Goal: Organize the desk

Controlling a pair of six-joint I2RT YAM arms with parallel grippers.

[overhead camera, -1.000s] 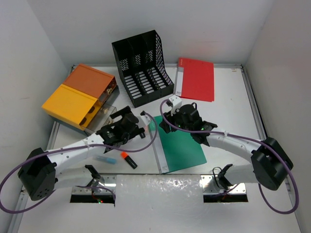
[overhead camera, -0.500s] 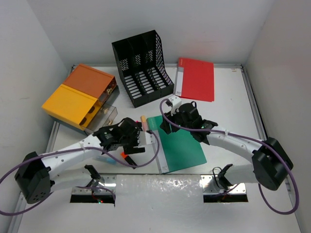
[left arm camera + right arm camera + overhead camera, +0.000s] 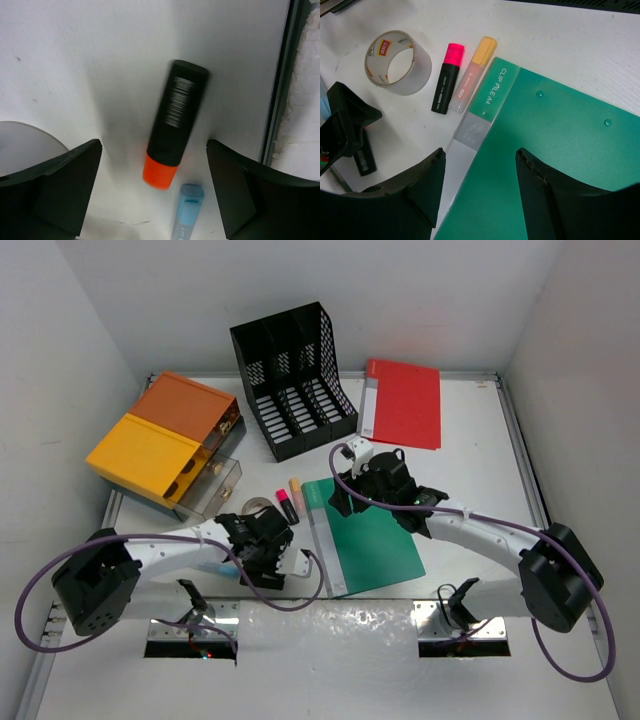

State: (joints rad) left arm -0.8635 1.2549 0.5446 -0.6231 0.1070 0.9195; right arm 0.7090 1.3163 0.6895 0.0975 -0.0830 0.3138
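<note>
My left gripper should close on the black highlighter's body, just above the orange cap, level with its fingers.
The desk [image 3: 470, 480] is a white tabletop. My left gripper [image 3: 154, 150] hangs open low over a black highlighter with an orange cap [image 3: 175, 125], one finger on each side and neither touching it. A light blue highlighter [image 3: 187, 210] lies just beside it. In the top view the left gripper [image 3: 265, 552] is near the front edge. My right gripper [image 3: 480, 152] is open above the left edge of a green clip file [image 3: 545, 150], holding nothing; from above, the right gripper [image 3: 350, 488] is over the file's far left corner [image 3: 375, 540].
A tape roll [image 3: 397, 62], a pink highlighter [image 3: 447, 80] and a yellow highlighter [image 3: 472, 75] lie left of the green file. A black mesh rack [image 3: 295, 380], a red folder [image 3: 405, 400] and an orange drawer box [image 3: 160, 440] stand at the back.
My left gripper drew back toward the front edge and came over the orange highlighter, uncovering the tape roll and the pink and yellow highlighters. The right gripper barely moved.
</note>
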